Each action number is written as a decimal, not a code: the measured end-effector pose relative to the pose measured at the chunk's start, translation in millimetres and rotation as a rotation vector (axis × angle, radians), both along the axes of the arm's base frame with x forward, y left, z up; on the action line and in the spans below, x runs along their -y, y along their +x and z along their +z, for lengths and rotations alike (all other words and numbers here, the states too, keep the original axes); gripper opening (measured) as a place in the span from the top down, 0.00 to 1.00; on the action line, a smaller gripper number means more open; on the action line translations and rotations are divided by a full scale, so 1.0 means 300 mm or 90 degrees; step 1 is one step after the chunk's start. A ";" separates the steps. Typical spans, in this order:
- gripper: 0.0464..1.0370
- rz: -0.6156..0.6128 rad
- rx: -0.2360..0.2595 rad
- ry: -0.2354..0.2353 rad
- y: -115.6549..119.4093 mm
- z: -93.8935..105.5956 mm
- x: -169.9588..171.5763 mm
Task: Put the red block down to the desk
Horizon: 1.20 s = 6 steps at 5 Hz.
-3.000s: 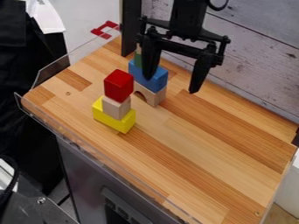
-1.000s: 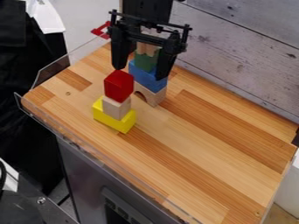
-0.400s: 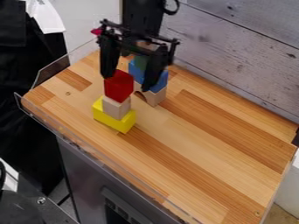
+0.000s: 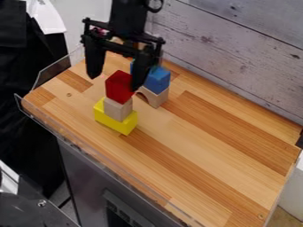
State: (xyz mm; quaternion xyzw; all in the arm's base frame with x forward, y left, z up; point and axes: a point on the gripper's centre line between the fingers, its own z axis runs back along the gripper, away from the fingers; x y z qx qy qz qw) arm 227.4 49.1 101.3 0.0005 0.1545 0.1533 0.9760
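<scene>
I will grab the red block by its opposite sides next, to put it down on the desk.
The black gripper hangs open over the left part of the wooden desk. One finger is left of the red block, and the other overlaps that block's right edge in the view. The red block tops a short stack, resting on a plain wood block, which stands on a yellow block. I cannot tell whether the gripper touches the red block.
Behind the stack, a blue block rests on a plain wood arch, partly hidden by the gripper. A clear rim edges the desk's left side, and a whitewashed plank wall runs behind.
The gripper has moved left from above the rear blocks, then lower and nearer the camera, so its fingers now flank the red block in the view. The blocks have stayed put.
</scene>
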 end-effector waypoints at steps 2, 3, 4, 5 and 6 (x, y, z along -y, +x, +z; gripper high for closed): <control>0.04 0.012 0.050 0.004 0.022 -0.020 -0.005; 0.04 0.010 0.047 -0.009 0.033 -0.049 -0.003; 0.08 0.020 0.034 -0.019 0.032 -0.077 -0.016; 0.26 0.034 0.038 -0.028 0.033 -0.091 -0.024; 0.48 0.040 0.037 -0.031 0.029 -0.095 -0.025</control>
